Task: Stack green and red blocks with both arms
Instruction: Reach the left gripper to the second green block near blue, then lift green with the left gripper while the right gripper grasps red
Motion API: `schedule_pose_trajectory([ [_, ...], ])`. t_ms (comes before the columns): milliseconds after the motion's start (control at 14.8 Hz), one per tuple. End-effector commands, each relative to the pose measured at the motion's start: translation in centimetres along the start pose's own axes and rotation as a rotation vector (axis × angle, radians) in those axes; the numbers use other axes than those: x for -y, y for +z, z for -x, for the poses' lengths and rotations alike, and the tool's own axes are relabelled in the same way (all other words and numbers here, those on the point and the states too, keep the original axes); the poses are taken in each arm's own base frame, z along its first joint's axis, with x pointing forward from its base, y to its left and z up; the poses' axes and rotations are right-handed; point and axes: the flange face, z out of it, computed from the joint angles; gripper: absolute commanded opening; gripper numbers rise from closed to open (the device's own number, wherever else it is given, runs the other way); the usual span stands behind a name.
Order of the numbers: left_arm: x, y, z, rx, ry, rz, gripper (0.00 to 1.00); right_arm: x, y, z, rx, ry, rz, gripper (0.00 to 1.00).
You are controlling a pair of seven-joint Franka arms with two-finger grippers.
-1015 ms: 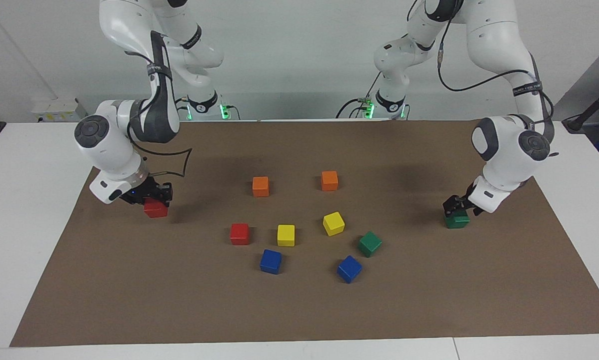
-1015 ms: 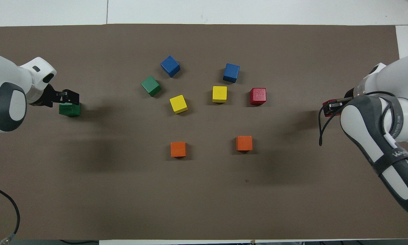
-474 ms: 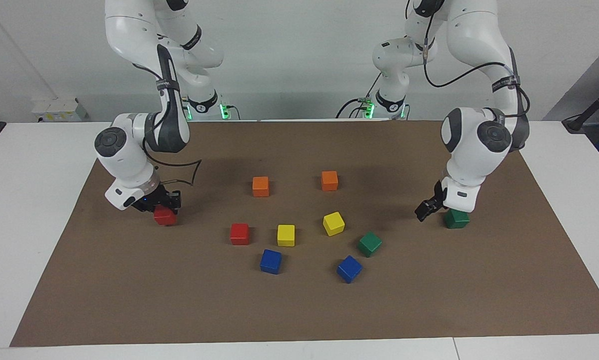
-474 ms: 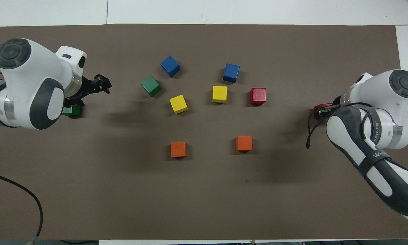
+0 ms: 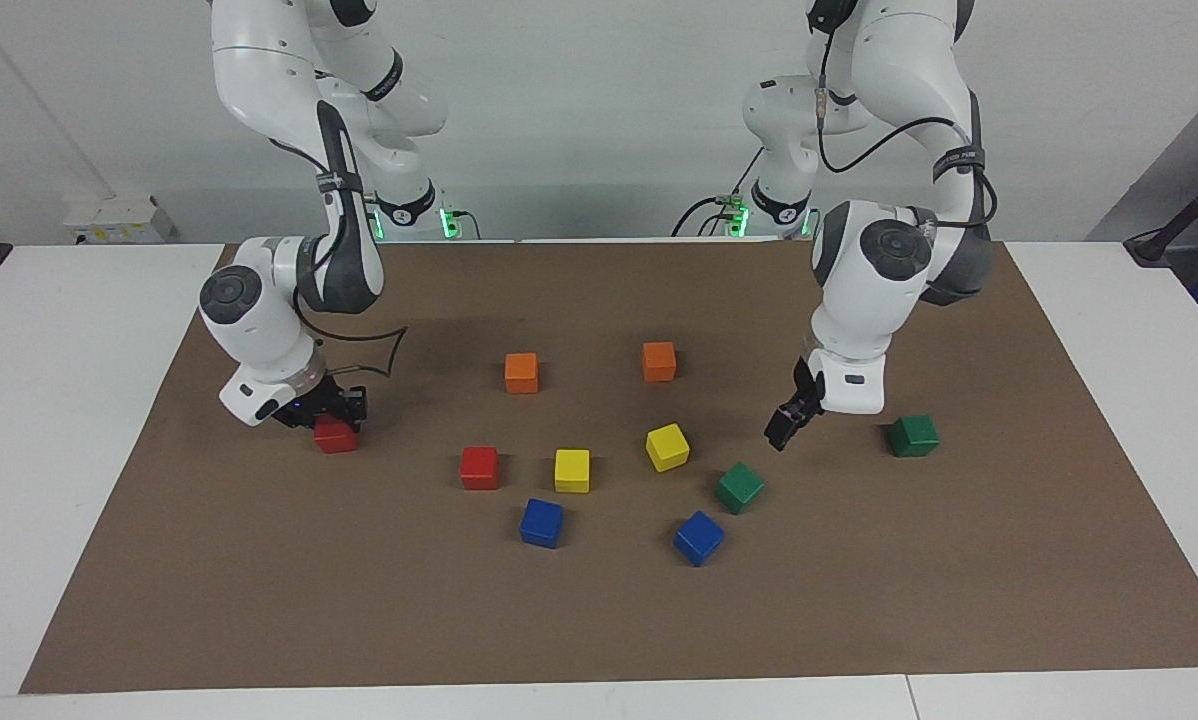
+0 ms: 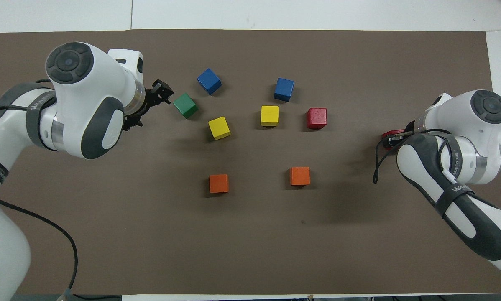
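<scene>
My right gripper has the red block (image 6: 394,132) low over the brown mat in the overhead view and the block would stand, so my right gripper opens next.
One green block (image 5: 913,436) sits alone on the mat toward the left arm's end; the left arm hides it in the overhead view. The other green block (image 5: 739,487) (image 6: 185,105) lies tilted in the middle cluster. My left gripper (image 5: 784,425) (image 6: 152,104) hangs open and empty over the mat between the two green blocks, close beside the tilted one. A red block (image 5: 479,467) (image 6: 316,118) rests in the cluster. My right gripper (image 5: 336,420) (image 6: 394,138) is shut on the second red block (image 5: 336,437) (image 6: 388,136), low over the mat at the right arm's end.
Two orange cubes (image 5: 521,372) (image 5: 659,361) lie nearer the robots than the cluster. Two yellow cubes (image 5: 572,470) (image 5: 667,447) and two blue cubes (image 5: 541,522) (image 5: 698,538) share the cluster. A brown mat (image 5: 599,620) covers the white table.
The left gripper drew away from the lone green block, left it on the mat, and swung toward the middle. The right gripper carried its red block slightly toward the middle.
</scene>
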Motion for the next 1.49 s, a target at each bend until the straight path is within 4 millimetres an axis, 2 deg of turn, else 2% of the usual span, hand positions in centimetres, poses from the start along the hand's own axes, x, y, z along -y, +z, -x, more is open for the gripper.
schedule_pose_trajectory([
  [0, -4.5, 2.5, 0.3, 0.017, -0.044, 0.019, 1.00, -0.3, 0.3, 0.1, -0.011, -0.002, -0.007, 0.00],
  [68, -5.4, 2.9, 0.0, 0.017, -0.039, 0.018, 1.00, -0.2, 0.3, 0.1, -0.010, -0.004, -0.007, 0.48],
  [135, -5.6, 3.6, 0.1, 0.013, -0.025, -0.005, 1.00, -0.3, 0.4, 0.1, -0.008, -0.002, -0.007, 0.91],
  [203, -5.7, 3.8, 0.1, 0.002, -0.015, -0.010, 1.00, -0.3, 0.3, 0.1, -0.004, -0.002, -0.008, 1.00],
  [338, -5.8, 4.9, -0.3, 0.011, -0.016, -0.022, 1.00, -0.3, -0.1, 0.1, 0.000, -0.001, -0.008, 1.00],
  [406, -6.2, 4.7, -1.1, -0.011, -0.008, -0.024, 1.00, -0.2, -0.7, 0.1, 0.002, 0.002, -0.007, 1.00],
  [541, -6.6, 5.6, -1.3, -0.018, 0.010, -0.049, 1.00, -0.2, -3.7, -0.6, 0.035, 0.010, -0.010, 1.00],
  [812, -6.8, 6.6, -1.4, -0.016, 0.007, -0.045, 1.00, 0.6, -10.9, -1.3, 0.058, 0.032, -0.007, 1.00],
  [880, -6.9, 6.8, -1.2, -0.015, 0.010, -0.044, 1.00, 0.9, -11.8, -1.6, 0.055, 0.029, -0.006, 1.00],
  [1015, -7.5, 7.6, -0.3, -0.017, 0.029, -0.054, 1.00, 3.4, -12.8, -2.3, 0.042, 0.035, 0.003, 1.00],
  [1150, -7.4, 8.2, -0.6, -0.019, 0.026, -0.064, 1.00, 8.5, -13.7, -3.1, 0.022, 0.053, 0.021, 1.00],
  [1286, -7.4, 8.3, -0.6, -0.019, 0.028, -0.064, 1.00, 12.5, -14.7, -3.5, 0.005, 0.071, 0.022, 1.00],
  [1353, -7.4, 8.3, -0.6, -0.023, 0.028, -0.057, 1.00, 14.1, -14.9, -3.8, -0.011, 0.074, 0.020, 1.00],
  [1421, -7.5, 8.5, -0.6, -0.024, 0.029, -0.053, 1.00, 14.8, -15.1, -4.0, -0.020, 0.070, 0.019, 1.00],
])
